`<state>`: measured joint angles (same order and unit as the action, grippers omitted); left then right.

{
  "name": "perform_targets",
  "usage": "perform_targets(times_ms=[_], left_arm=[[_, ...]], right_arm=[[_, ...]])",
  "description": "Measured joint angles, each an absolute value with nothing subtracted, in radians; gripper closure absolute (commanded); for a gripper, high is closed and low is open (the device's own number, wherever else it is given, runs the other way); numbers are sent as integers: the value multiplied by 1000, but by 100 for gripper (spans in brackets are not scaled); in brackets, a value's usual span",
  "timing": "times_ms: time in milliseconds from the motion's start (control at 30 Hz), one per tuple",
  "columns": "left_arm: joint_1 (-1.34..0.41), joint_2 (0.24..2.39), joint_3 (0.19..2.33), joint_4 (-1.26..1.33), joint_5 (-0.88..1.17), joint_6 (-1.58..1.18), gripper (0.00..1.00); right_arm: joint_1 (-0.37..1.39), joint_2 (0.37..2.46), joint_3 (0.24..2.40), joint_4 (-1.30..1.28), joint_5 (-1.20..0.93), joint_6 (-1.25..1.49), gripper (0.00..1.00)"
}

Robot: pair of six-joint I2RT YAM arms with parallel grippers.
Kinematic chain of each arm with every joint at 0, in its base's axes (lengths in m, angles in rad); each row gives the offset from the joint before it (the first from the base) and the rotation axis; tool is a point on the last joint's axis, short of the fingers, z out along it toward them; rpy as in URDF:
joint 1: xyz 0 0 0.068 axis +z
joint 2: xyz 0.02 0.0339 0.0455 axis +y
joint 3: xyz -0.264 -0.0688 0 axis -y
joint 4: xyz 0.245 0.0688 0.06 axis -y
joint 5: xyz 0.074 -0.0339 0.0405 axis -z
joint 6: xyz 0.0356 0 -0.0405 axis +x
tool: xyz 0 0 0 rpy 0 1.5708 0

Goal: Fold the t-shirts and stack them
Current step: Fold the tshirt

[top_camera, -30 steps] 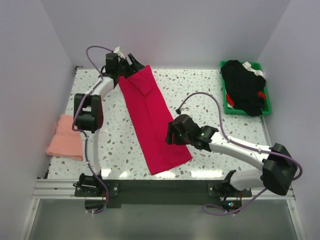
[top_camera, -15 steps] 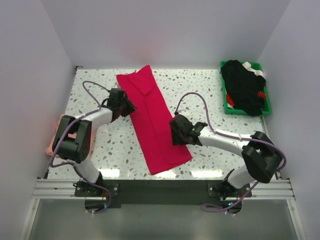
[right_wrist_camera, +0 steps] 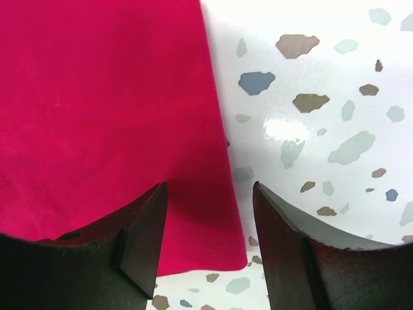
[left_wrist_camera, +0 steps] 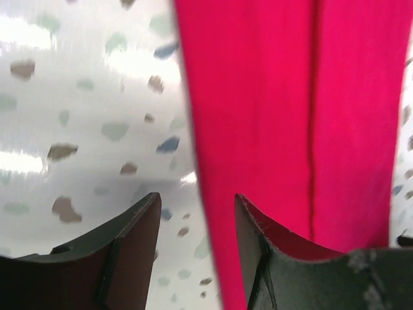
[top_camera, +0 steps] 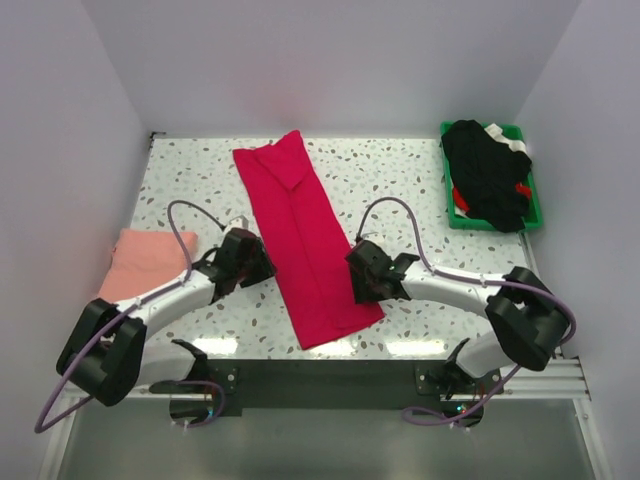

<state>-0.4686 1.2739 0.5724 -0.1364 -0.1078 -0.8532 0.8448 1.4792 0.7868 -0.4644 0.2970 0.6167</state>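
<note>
Next, the right gripper grabs the crimson-red t-shirt's side edge by its near corner (top_camera: 376, 303) (right_wrist_camera: 237, 218) to fold the t-shirt's near end over.
The crimson-red t-shirt (top_camera: 300, 230) lies folded into a long narrow strip, running from the table's far edge to its near edge. The salmon-pink t-shirt (top_camera: 138, 265) lies folded at the left edge of the table. My left gripper (top_camera: 265, 268) is low at the strip's left edge; in the left wrist view the gripper (left_wrist_camera: 197, 216) is open, its jaws straddling the edge of the red shirt (left_wrist_camera: 271, 97). My right gripper (top_camera: 353, 285) is at the strip's right edge near its near corner; in the right wrist view it (right_wrist_camera: 210, 197) is open astride the edge of the red cloth (right_wrist_camera: 97, 97).
A green plastic bin (top_camera: 535, 200) holding black clothing (top_camera: 485, 170) stands at the far right corner. White walls enclose the speckled table (top_camera: 420, 180) on three sides. Purple cables loop off both arms.
My left arm has drawn back from the far end of the red shirt to the left edge of its near half. My right gripper shifted slightly nearer along the right edge.
</note>
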Motion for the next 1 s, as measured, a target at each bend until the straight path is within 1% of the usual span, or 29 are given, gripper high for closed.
perform_targets(times_ms=[200, 433, 533, 733, 1000], left_arm=[[-569, 1172, 459, -223, -94, -876, 43], [-684, 1132, 443, -258, -55, -911, 43], [-756, 1142, 441, -254, -51, -943, 44], [-869, 1177, 458, -257, -58, -1024, 51], [-1002, 1226, 494, -287, -60, -1129, 53]], right_arm=[[845, 1436, 775, -464, 234, 618, 41], [840, 1413, 723, -470, 189, 634, 41], [823, 1368, 692, -479, 176, 643, 42], [738, 1313, 654, -472, 107, 643, 43], [713, 1290, 614, -452, 33, 638, 44]])
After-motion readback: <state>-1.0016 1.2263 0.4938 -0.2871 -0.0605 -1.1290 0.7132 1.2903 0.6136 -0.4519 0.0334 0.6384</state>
